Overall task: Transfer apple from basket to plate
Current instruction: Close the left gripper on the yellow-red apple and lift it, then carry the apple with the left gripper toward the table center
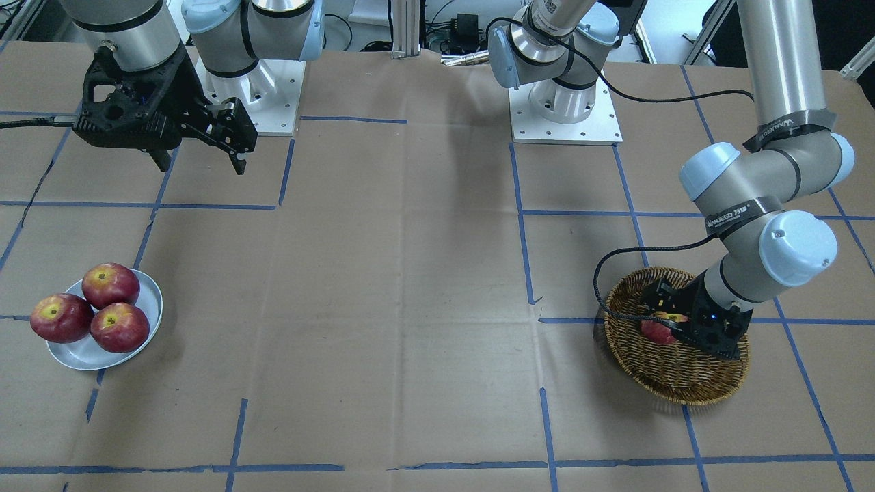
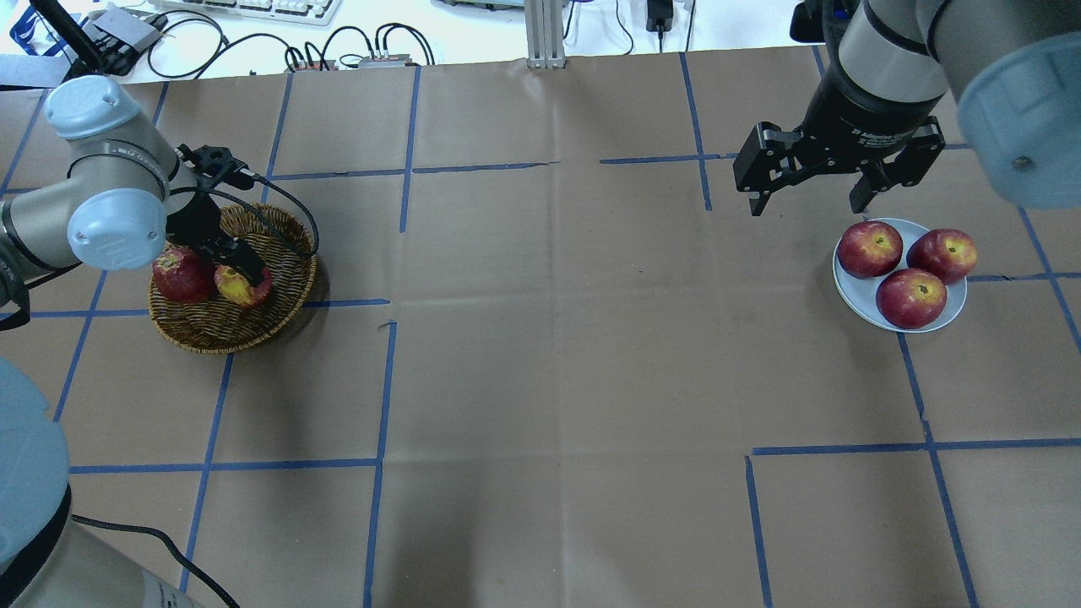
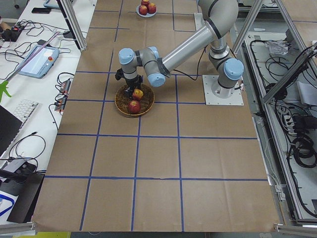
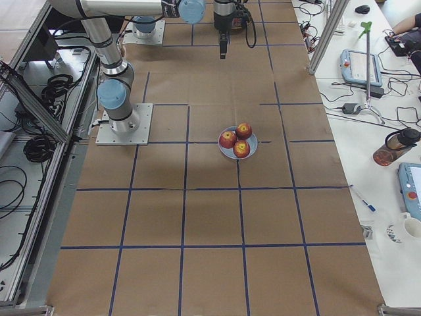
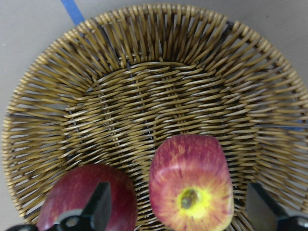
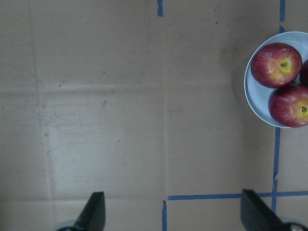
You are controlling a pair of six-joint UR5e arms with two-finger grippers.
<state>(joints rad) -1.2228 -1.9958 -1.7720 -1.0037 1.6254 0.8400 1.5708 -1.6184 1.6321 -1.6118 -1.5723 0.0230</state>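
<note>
The streaky apple goes from basket to the plate (image 1: 83, 354), so my left gripper needs to grab its rounded sides next.
The streaky apple (image 5: 190, 183) with a yellow patch around its stem lies in the wicker basket (image 5: 144, 57), also seen in the overhead view (image 2: 243, 285). My left gripper (image 2: 239, 272) is low inside the basket (image 2: 228, 333), open, with one finger on each side of this apple and not touching it. A darker red apple (image 2: 179, 274) lies beside it, under the left finger (image 5: 98, 211). The pale plate (image 2: 853, 291) at the other end holds three dark red apples. My right gripper (image 2: 806, 201) hangs open and empty just behind the plate.
Blue tape lines cross the brown paper table top. The left arm's black cable (image 2: 287, 198) loops over the basket's far rim. The two arm bases (image 1: 564, 102) stand at the robot's side of the table.
</note>
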